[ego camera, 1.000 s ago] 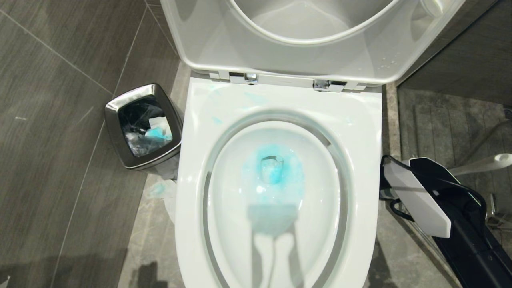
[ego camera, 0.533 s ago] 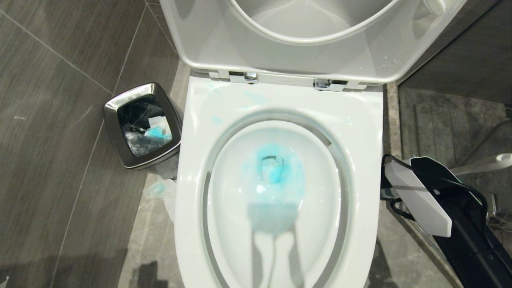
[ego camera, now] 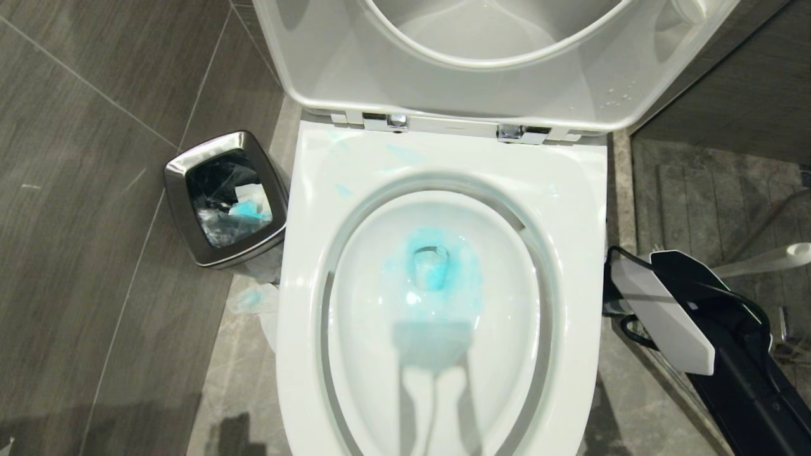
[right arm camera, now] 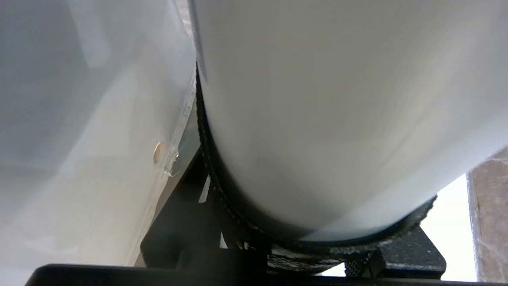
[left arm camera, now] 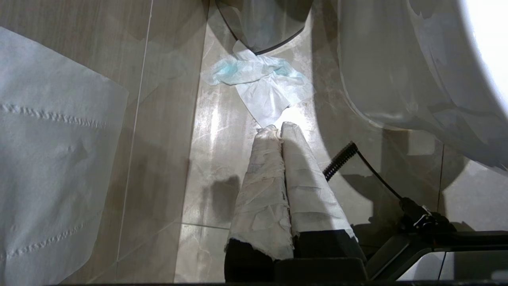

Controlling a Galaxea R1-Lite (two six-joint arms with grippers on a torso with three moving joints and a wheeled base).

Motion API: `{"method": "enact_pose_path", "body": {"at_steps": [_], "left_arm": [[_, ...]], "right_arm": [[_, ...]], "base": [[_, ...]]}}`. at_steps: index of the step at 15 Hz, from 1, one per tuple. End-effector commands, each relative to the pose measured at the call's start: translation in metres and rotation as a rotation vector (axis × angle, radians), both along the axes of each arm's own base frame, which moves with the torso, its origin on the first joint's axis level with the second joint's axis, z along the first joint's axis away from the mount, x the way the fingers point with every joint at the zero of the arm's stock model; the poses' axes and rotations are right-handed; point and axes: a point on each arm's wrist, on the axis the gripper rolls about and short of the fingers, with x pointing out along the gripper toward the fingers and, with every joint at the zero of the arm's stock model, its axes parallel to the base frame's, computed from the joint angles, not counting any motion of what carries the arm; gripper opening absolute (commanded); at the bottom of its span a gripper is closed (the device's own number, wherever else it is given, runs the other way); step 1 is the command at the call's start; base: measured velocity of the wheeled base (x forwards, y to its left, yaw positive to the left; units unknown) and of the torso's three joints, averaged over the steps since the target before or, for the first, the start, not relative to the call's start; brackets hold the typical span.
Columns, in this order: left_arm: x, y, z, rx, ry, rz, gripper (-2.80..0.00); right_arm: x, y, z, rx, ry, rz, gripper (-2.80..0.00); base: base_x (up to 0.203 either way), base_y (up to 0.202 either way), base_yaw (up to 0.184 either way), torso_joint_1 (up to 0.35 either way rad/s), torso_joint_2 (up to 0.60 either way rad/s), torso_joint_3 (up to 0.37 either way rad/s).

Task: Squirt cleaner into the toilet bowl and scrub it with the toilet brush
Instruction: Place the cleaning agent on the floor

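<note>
The right gripper needs to let go of the white container [right arm camera: 333, 119], which is upright beside the outer side of the toilet bowl, low over the floor tiles, and would stand.
The toilet bowl [ego camera: 304, 266] stands open, seat and lid raised. Turquoise cleaner [ego camera: 434, 266] tints the water, and pale smears mark the back rim. Right of the bowl, a thin white handle with a rounded tip, the toilet brush [ego camera: 763, 261], slants behind my right arm [ego camera: 665, 316]; its head is hidden. In the right wrist view a large white rounded container [right arm camera: 337, 119] sits tight against the black ribbed pad [right arm camera: 216, 190], beside the bowl's outer wall [right arm camera: 79, 119]. My left gripper [left arm camera: 281, 127] hangs shut and empty over the floor left of the bowl [left arm camera: 397, 79].
A steel waste bin [ego camera: 209, 147] with tissues stands left of the toilet. A blue-stained crumpled tissue [ego camera: 253, 301] [left arm camera: 258, 79] lies on the floor beside it. A sheet of paper [left arm camera: 47, 159] hangs close to the left wrist camera. A raised stone kerb [ego camera: 624, 190] runs along the right.
</note>
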Motion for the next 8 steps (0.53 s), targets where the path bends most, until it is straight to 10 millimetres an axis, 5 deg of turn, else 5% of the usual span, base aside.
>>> {"method": "enact_pose_path", "body": {"at_steps": [1, 8], "left_arm": [[0.0002, 0.0, -0.0002, 0.0, 0.002, 0.001, -2.8], [0.0001, 0.0, 0.0, 0.0, 0.001, 0.001, -2.8]], "right_arm": [[-0.0006, 0.0008, 0.0008, 0.0, -0.011, 0.0, -2.8], [-0.0001, -0.0002, -0.0035, 0.005, -0.012, -0.012, -2.8]], "base": [[0.0, 0.0, 0.0, 0.0, 0.0, 0.0], [0.0, 0.0, 0.0, 0.0, 0.0, 0.0]]}}
